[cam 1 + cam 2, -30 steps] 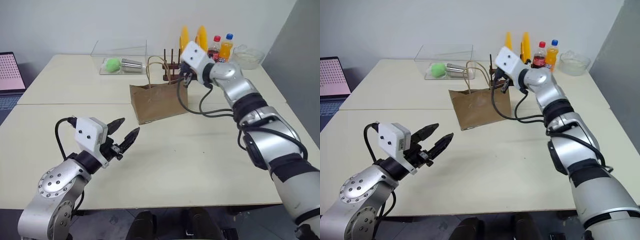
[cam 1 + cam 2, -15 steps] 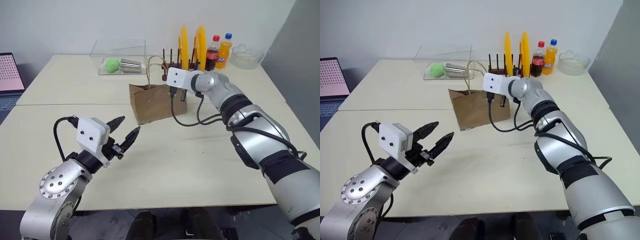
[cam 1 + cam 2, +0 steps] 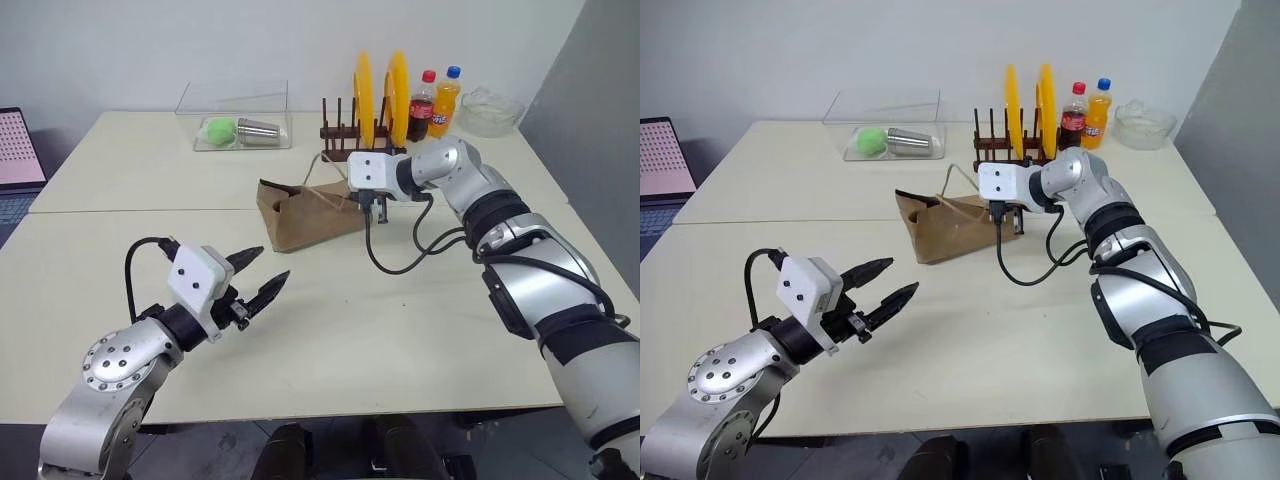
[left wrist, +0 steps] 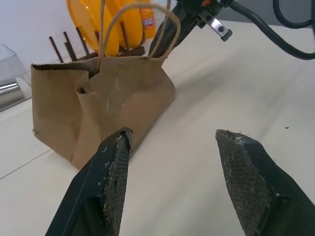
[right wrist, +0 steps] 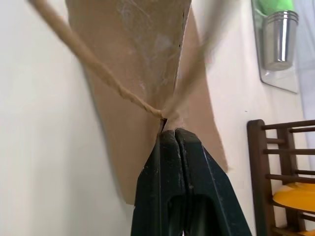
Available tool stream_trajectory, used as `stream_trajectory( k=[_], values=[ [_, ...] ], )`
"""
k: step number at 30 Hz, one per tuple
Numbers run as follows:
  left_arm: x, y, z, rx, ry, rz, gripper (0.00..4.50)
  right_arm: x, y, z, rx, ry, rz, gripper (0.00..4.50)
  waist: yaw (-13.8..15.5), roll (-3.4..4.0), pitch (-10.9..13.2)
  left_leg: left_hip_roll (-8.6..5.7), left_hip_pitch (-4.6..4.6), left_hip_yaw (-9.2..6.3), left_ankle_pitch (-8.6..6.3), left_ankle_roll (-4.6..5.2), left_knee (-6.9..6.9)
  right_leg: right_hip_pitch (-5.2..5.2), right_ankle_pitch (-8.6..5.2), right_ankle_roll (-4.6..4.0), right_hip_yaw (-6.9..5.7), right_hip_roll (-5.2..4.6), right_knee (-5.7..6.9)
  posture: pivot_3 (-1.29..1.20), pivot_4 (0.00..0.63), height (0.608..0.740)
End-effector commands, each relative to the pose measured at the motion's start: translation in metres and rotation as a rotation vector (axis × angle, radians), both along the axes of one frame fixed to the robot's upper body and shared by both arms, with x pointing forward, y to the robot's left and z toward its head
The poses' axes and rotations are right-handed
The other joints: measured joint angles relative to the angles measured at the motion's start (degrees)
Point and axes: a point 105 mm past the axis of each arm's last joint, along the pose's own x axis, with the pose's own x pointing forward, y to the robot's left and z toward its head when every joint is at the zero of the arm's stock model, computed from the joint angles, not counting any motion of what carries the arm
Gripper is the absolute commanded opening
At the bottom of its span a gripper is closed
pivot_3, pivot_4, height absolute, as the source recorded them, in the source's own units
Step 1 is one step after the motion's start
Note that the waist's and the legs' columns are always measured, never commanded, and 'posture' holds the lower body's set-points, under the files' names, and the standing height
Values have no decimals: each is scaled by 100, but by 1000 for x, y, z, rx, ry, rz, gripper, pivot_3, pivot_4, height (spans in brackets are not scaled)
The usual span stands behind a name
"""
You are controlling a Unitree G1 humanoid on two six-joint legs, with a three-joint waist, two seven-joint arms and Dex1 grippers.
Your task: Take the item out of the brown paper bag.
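Observation:
My left gripper should pinch the twisted paper handle (image 3: 310,169) only once the bag (image 3: 290,200) has come down flat and the handle lies on the table, because the handle still stands up well away from my left fingers.
The brown paper bag (image 3: 310,215) lies tipped low on the cream table (image 3: 400,330), its creased top pulled toward the right. My right gripper (image 5: 170,133) is shut on the bag's rim where a twisted loop handle (image 5: 98,73) joins it; it is also seen at the bag's right end as my right gripper (image 3: 1005,213). My left gripper (image 3: 273,263) is open and holds nothing, hovering near the table's front left, well short of the bag (image 4: 113,93). The item is hidden.
At the back stand a clear box (image 3: 235,110) with a green ball and steel cup, a wooden rack with yellow plates (image 3: 375,95), two soda bottles (image 3: 430,95) and a glass bowl (image 3: 488,108). A laptop (image 3: 15,150) sits far left. A black cable (image 3: 400,260) droops beside the bag.
My right gripper has come down and back with the bag's top in it, and the bag has gone from upright to tipped and squashed. The left arm has barely moved.

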Motion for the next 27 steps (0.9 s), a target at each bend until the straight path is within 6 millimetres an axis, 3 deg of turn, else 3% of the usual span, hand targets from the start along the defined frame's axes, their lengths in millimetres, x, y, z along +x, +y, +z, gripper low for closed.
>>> stream_trajectory(
  k=[1, 10, 20, 24, 27],
  values=[
    [-4, -4, 3, 23, -28, -38, 2870, -6, 0, -3, -18, 17, 54, 29, 0, 0, 0, 0, 0, 0, 0, 0, 0, 0, 0, 0, 0, 0, 0, 0, 150, 740],
    [-21, -5, -9, 100, 22, -127, 2870, -24, -3, -4, -54, 63, 185, 29, -5, 1, 1, 2, 4, -1, 0, 0, -4, 1, -4, -6, -2, 0, -1, 0, 150, 740],
    [-26, -4, -15, 151, 39, -191, 2870, -46, 0, -1, -69, 96, 304, 29, 6, 7, 5, 3, 2, -3, 0, 0, -5, 1, -7, -9, -5, 0, -2, 0, 150, 740],
    [-25, -4, -14, 177, 34, -222, 2870, -51, 4, 10, -26, 69, 317, 29, 9, 10, 7, 3, 1, -5, 0, 0, -5, 0, -7, -10, -7, 0, -4, 0, 150, 740],
    [-19, -3, -8, 212, -2, -250, 2870, -65, 6, 34, 103, 39, 337, 29, 24, 11, 7, 3, -4, -11, 0, 0, -5, -1, -8, -10, -13, 0, -7, 0, 150, 740]
  ],
)
